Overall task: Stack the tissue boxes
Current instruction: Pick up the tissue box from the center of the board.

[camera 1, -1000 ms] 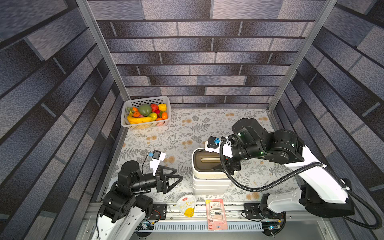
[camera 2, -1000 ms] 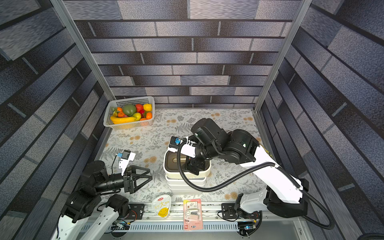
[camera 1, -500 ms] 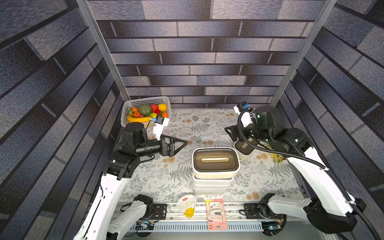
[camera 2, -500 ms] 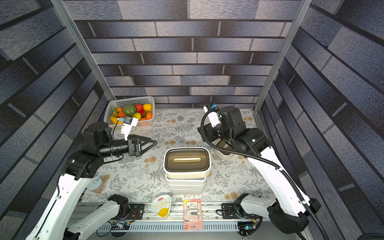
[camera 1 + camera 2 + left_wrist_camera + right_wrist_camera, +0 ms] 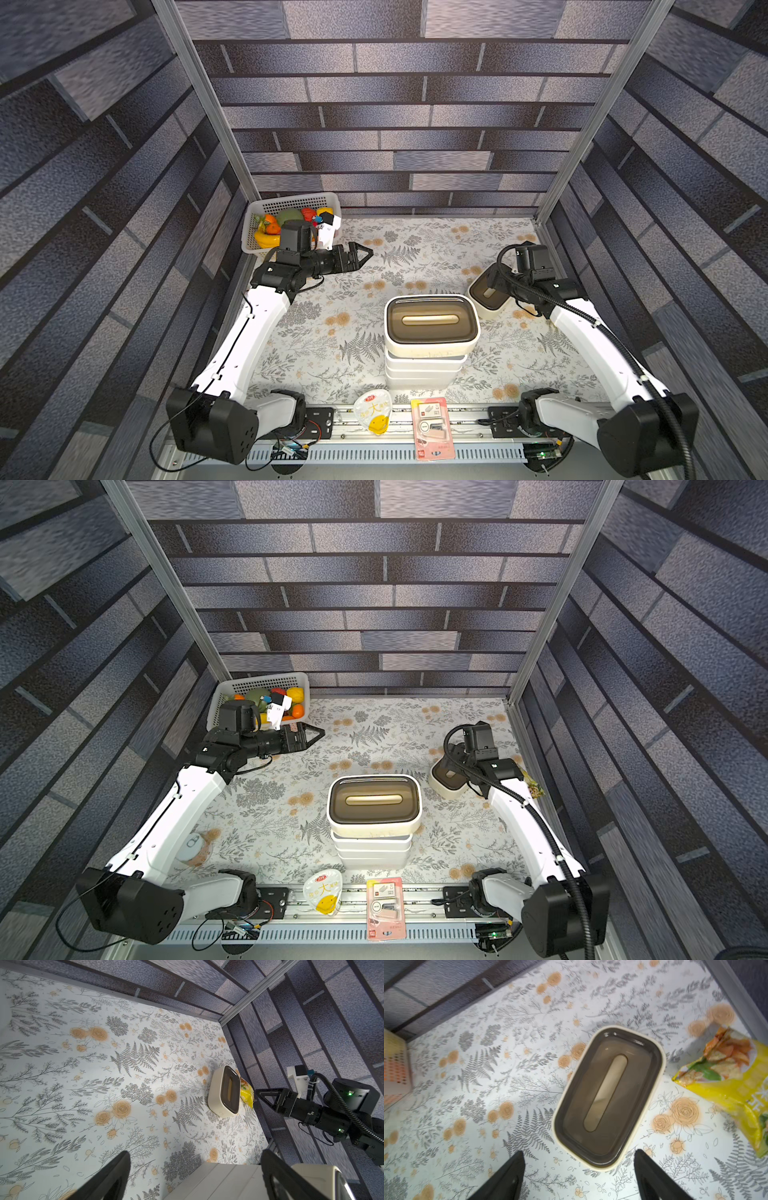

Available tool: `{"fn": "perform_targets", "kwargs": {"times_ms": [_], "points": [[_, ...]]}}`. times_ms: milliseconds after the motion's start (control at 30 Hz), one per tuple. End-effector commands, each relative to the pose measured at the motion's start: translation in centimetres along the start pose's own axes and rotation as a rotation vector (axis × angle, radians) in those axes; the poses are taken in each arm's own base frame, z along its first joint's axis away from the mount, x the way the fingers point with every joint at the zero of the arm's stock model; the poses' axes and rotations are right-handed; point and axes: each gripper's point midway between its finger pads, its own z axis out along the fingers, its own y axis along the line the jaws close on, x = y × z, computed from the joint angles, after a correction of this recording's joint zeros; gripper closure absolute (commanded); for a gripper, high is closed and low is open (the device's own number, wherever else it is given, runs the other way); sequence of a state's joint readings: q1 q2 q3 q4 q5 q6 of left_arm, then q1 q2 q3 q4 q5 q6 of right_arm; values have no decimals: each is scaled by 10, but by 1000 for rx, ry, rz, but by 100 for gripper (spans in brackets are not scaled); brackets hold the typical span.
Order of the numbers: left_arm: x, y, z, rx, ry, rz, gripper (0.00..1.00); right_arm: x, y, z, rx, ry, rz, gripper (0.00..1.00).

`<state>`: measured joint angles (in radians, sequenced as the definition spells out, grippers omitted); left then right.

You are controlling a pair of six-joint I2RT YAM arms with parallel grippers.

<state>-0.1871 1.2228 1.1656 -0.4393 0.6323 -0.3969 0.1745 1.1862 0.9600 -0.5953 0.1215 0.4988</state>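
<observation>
My right gripper grabs the lone tissue box by its lid slot and the long side facing the snack bag next, so its base stays free to stack.
A stack of tissue boxes (image 5: 430,332) (image 5: 374,808) stands in the middle of the table in both top views. Its top box is cream with a dark brown slotted lid, on white boxes. One more cream tissue box (image 5: 486,295) (image 5: 444,781) (image 5: 223,1093) (image 5: 608,1097) with a brown lid lies alone at the right. My right gripper (image 5: 578,1153) (image 5: 259,1093) hangs open well above that box, touching nothing. Near the fruit basket my left gripper (image 5: 365,251) (image 5: 318,731) (image 5: 194,1153) is held wide open and empty, pointing across the table.
A white perforated fruit basket (image 5: 291,203) (image 5: 257,681) sits in the back left corner. A yellow snack bag (image 5: 726,1084) (image 5: 246,1093) lies beside the lone box, against the right wall. A pouch (image 5: 374,411) and a red card pack (image 5: 432,428) rest on the front rail.
My right gripper left the top of the stack and swung right over the lone box. My left arm rose from the front left and reached out beside the basket.
</observation>
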Motion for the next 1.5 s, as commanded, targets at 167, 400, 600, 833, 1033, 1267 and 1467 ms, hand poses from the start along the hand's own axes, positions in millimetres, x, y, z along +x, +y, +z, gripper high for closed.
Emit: {"fn": "perform_targets", "kwargs": {"times_ms": [167,400,600,833,1033,1267,1467], "points": [[5,2,-2,-107,-46,99,0,-3,-27,31,125,-51,250,14],[9,-2,-5,-112,-31,118,0,14,-50,46,226,-54,322,17],[15,-5,-5,-132,-13,161,0,17,-49,63,241,-19,310,25],[18,-4,-8,-171,-10,208,0,13,-42,80,232,0,306,30],[18,-6,-9,-168,-14,212,0,19,-44,90,252,33,297,35],[17,-7,-10,-163,-13,213,0,21,-46,90,271,60,259,41],[16,-8,-12,-163,-18,212,0,20,-44,87,273,82,199,53]]}}
